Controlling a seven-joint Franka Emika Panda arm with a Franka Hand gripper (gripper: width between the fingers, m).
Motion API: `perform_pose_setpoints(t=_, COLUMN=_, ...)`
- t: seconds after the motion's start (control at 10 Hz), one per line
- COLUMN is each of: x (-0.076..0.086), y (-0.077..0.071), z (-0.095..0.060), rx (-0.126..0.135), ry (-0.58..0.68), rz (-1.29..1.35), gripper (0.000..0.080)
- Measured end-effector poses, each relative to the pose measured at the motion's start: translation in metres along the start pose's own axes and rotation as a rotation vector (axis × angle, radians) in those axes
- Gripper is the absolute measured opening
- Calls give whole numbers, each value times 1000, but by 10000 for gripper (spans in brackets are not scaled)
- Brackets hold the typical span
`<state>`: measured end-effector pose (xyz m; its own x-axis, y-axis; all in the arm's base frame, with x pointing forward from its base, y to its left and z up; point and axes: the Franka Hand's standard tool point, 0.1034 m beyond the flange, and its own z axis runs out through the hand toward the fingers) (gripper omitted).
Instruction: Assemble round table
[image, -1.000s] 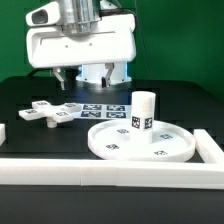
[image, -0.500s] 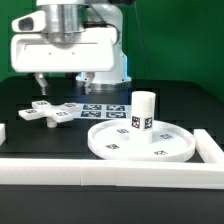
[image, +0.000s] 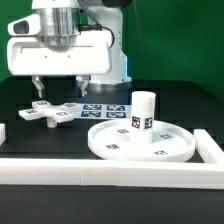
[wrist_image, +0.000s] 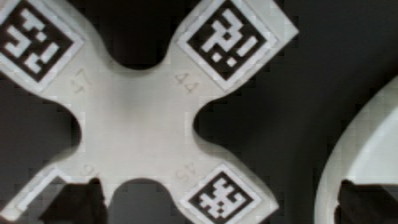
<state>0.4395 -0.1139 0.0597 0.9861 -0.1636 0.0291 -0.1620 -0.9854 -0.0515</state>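
My gripper goes lower, before it closes on the cross-shaped piece (image: 50, 112) (wrist_image: 143, 115). My gripper's fingers hang above the piece, so closing now would miss the piece.
The white cross-shaped piece (image: 50, 112) stands on a short stem on the black table at the exterior view's left. It fills the wrist view (wrist_image: 143, 110), tags up. My gripper (image: 60, 92) hangs open just above it, one finger (image: 37, 88) on each side, holding nothing. Its dark fingers (wrist_image: 57, 205) show at the edge of the wrist view. The large round rimmed disc (image: 118, 148) lies at the exterior view's right, and its rim shows in the wrist view (wrist_image: 365, 150). The short thick cylinder (image: 143, 110) stands upright on the disc.
The marker board (image: 102, 108) lies flat behind the disc, between it and the robot base. Long white border rails run along the front (image: 100, 172) and the exterior view's right (image: 211, 148). A short white block (image: 3, 131) sits at the left edge.
My gripper has moved toward the exterior view's left and come down a little, from over the marker board to over the cross-shaped piece. The parts have not moved.
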Motion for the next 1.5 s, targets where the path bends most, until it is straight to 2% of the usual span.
perform_pose_setpoints(t=0.2, x=-4, y=12, z=10, rx=-10, ry=-15, rz=-11, gripper=648)
perform_pose_setpoints(t=0.4, x=-5, y=17, z=13, rx=-11, ry=-20, rz=-11, gripper=648)
perform_pose_setpoints(t=1.5, x=-13, y=23, z=24, rx=-13, ry=-47, rz=-6, gripper=648)
